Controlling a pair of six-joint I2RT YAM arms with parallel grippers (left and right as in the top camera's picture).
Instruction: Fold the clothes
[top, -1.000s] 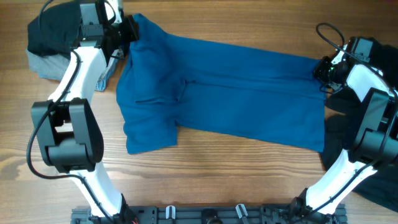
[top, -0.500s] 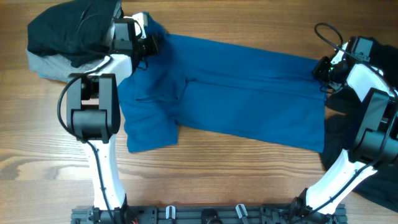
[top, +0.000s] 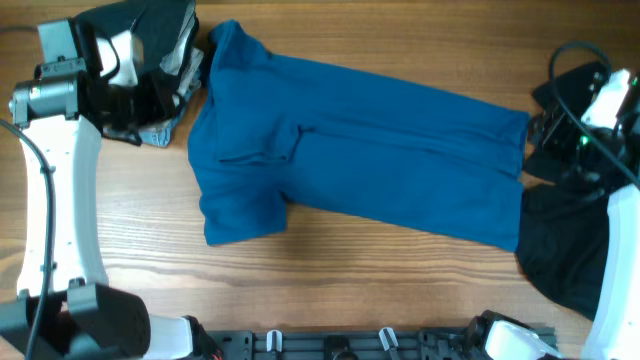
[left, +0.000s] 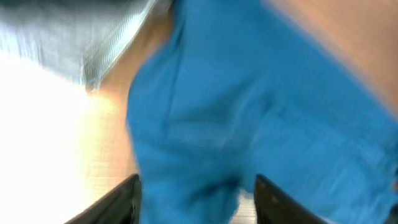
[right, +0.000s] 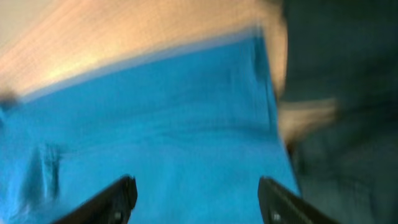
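Note:
My left gripper grabs the deep-blue shirt's front-side outer edge, toward the collar end, next, to fold that side over lengthwise.
The deep-blue shirt (top: 370, 165) lies flat across the table, folded lengthwise, with its collar end at the upper left and its hem at the right. My left gripper (top: 168, 95) hovers just off the shirt's left end, over the grey piece. In the blurred left wrist view its jaws (left: 198, 200) stand apart above the blue cloth (left: 249, 106), holding nothing. My right gripper (top: 538, 128) is just past the shirt's right edge. Its jaws (right: 196, 200) are also apart and empty above the blue fabric (right: 161, 124).
A stack of folded black and pale grey pieces (top: 150, 30) sits at the back left, under and behind my left gripper. A loose black garment (top: 560, 255) lies at the right edge, touching the shirt's hem. Bare wood (top: 380, 280) runs along the front.
Both grippers have opened and let go of the shirt's ends. The left one has drawn back to the left, the right one to the right. The shirt stays flat.

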